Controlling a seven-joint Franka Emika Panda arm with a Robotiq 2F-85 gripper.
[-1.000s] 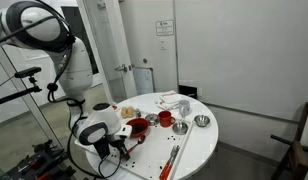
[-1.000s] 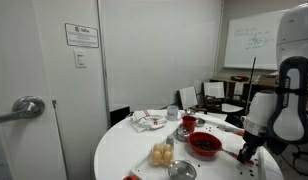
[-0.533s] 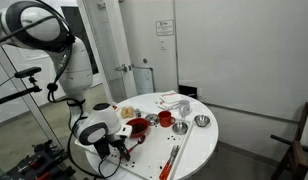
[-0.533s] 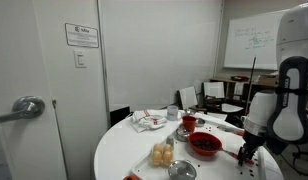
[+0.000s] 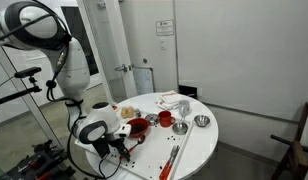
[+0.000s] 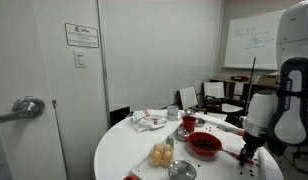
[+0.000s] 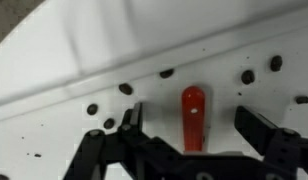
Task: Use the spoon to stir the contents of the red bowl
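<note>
The spoon's far end will stay free to stir the red bowl, because my gripper will grab the spoon by the rounded end of its red handle [image 7: 194, 100].
My gripper [image 7: 191, 118] hangs low over the white table near its edge, and it shows in both exterior views [image 5: 120, 147] [image 6: 244, 154]. Its jaws stand wide open. Between them, touching neither finger, the rounded end of the spoon's red handle [image 7: 194, 100] lies flat on the table. Dark specks [image 7: 125, 88] are scattered on the table around it. The red bowl [image 5: 139, 126] [image 6: 205, 144] sits on the table just beside the gripper. I can make out the spoon in both exterior views, lying beside the red bowl.
A red cup [image 5: 165, 118] [image 6: 189, 122] and small silver bowls [image 5: 201, 121] [image 6: 182, 170] stand near the red bowl. Long red-orange utensils [image 5: 174, 155] lie towards the table's front. A white cloth [image 6: 147, 121] lies at the back. The table edge [image 5: 134, 168] is close to the gripper.
The jaws have opened wide over the last second. The arm and the things on the table have stayed in place in both exterior views.
</note>
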